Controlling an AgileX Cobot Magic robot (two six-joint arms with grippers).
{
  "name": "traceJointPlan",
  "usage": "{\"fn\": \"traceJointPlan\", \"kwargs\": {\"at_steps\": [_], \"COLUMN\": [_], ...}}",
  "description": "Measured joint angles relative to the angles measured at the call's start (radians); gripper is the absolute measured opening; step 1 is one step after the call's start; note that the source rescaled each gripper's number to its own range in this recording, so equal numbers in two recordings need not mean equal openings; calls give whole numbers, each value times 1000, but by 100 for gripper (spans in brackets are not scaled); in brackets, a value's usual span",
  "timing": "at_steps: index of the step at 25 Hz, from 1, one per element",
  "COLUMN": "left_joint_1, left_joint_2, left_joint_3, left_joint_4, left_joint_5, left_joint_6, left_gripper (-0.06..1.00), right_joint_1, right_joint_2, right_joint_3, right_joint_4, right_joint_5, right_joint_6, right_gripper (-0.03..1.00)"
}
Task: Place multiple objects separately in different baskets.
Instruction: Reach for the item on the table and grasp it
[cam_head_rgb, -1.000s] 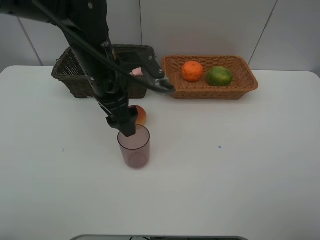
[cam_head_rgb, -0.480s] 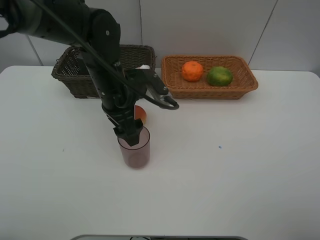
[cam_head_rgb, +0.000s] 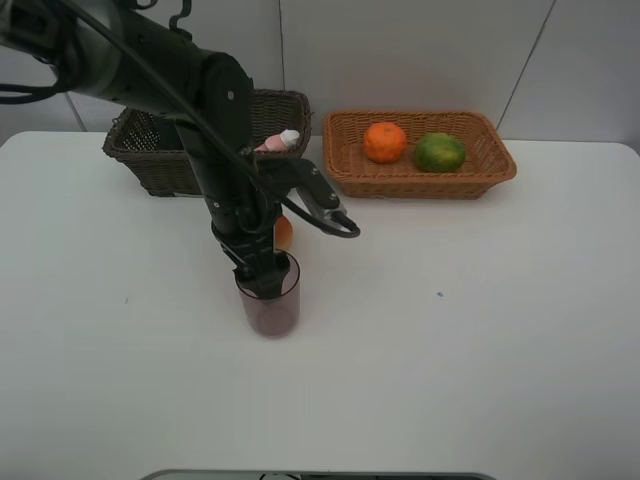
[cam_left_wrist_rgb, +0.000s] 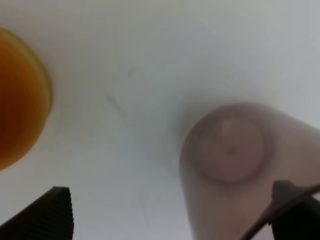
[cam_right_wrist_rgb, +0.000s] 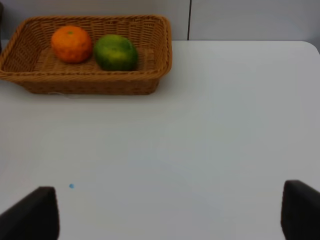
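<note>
My left gripper closes on the cup next, since my fingers straddle the mauve cup's side (cam_head_rgb: 295, 277), with one inside below the cup's rim.
The translucent mauve cup (cam_head_rgb: 269, 300) stands upright on the white table; it also shows in the left wrist view (cam_left_wrist_rgb: 232, 150). My left gripper (cam_head_rgb: 262, 274) is open and points down at the cup's rim (cam_left_wrist_rgb: 170, 200), with one finger at the cup wall. The red-orange peach-like fruit (cam_head_rgb: 283, 231) lies just behind the cup, mostly hidden by the arm (cam_left_wrist_rgb: 15, 100). The orange (cam_head_rgb: 384, 142) and green fruit (cam_head_rgb: 439, 152) lie in the light tan basket (cam_head_rgb: 420, 185). The pink bottle (cam_head_rgb: 278, 142) lies in the dark brown basket (cam_head_rgb: 135, 160). The pump bottle is hidden. My right gripper (cam_right_wrist_rgb: 170, 200) is open and empty.
The left arm's cable (cam_head_rgb: 330, 215) loops out to the right above the table. The tan basket (cam_right_wrist_rgb: 90, 85) with both fruits sits ahead of the right gripper. A small blue dot (cam_head_rgb: 439, 294) marks the table.
My left gripper has moved down and slightly right, onto the cup's rim. The arm still hides part of the dark basket, but the pink bottle shows. The cup has not moved.
</note>
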Motion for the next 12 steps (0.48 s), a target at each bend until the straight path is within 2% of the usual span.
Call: {"fn": "traceJointPlan", "kwargs": {"at_steps": [8,10,12], "left_joint_1": [0,0,0], "left_joint_2": [1,1,1], "left_joint_3": [0,0,0], "left_joint_4": [-13,-15,-16], "left_joint_5": [-20,-21,-23], "left_joint_6": [0,0,0], "left_gripper": [98,90,75], "right_joint_1": [0,0,0], "right_joint_2": [0,0,0], "right_joint_3": [0,0,0], "right_joint_4": [0,0,0], "right_joint_5": [0,0,0], "right_joint_6": [0,0,0], "right_gripper": [88,88,88]}}
